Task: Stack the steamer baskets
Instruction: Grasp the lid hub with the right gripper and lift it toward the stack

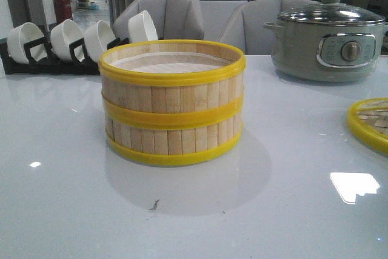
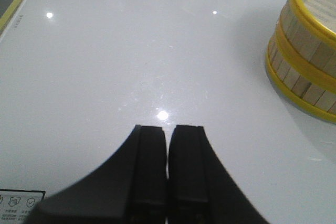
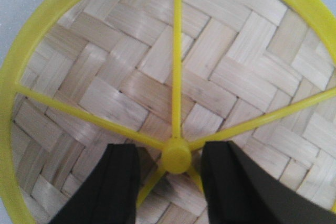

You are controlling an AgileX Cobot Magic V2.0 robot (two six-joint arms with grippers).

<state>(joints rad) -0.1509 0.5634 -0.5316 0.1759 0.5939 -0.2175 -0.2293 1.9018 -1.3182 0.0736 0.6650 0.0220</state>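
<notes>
My right gripper should close, because its fingers are on either side of the knob in the right wrist view. Closing now would hold the lid's yellow knob.
Two steamer baskets (image 1: 173,101) stand stacked at the table's middle, pale bamboo slats with yellow rims, the top one uncovered. In the left wrist view the stack (image 2: 307,61) shows off to one side, well apart from my left gripper (image 2: 168,128), which is shut with nothing in it above bare table. The woven-bamboo lid (image 1: 371,122) lies flat at the right edge of the front view. My right gripper (image 3: 169,149) hangs open just over the lid (image 3: 105,93), one finger on either side of its yellow centre knob (image 3: 176,157). Neither gripper shows in the front view.
A grey-green electric pot (image 1: 327,40) with a glass lid stands at the back right. White bowls sit in a black rack (image 1: 66,40) at the back left. Grey chairs (image 1: 163,13) are behind the table. The table's yellow-edged side (image 2: 16,1) appears in the left wrist view.
</notes>
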